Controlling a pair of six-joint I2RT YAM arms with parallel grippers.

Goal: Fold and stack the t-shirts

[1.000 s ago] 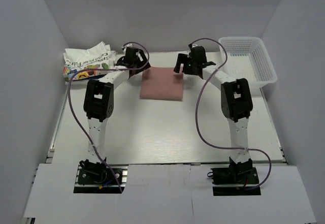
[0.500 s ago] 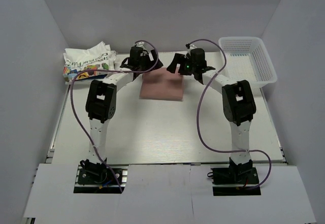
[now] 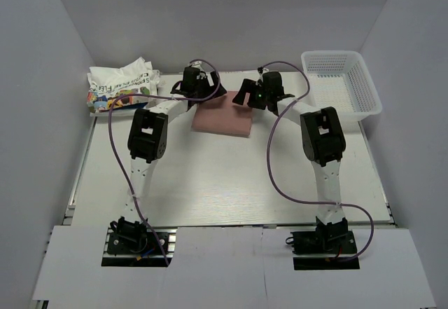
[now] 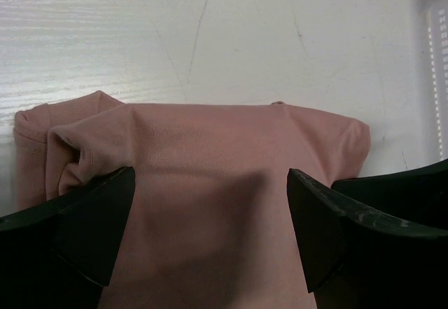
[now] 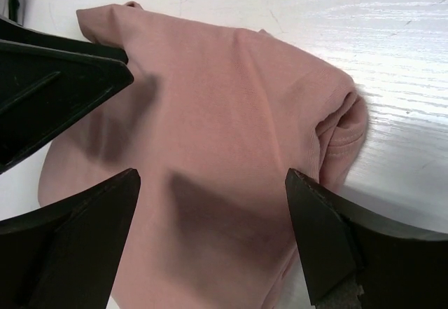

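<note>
My left gripper is to grab the dusty-pink t-shirt next by its side edge nearest the white t-shirt. The rest of it stays free to stack there.
A dusty-pink t-shirt [image 3: 224,117] lies folded into a flat square at the back middle of the table; it fills the left wrist view [image 4: 210,183] and the right wrist view [image 5: 217,127]. My left gripper [image 3: 203,89] hangs open over its far left corner, with nothing between the fingers. My right gripper [image 3: 246,92] hangs open over its far right corner, also empty. A white t-shirt [image 3: 122,83] with colourful print lies crumpled at the back left.
A white mesh basket [image 3: 341,85] stands at the back right, close to the right arm. Purple cables loop from both arms. White walls close in the table on three sides.
Both grippers have swung inward toward each other over the far edge of the pink t-shirt. The pink shirt has shifted back a little and turned slightly; the white one has not moved.
</note>
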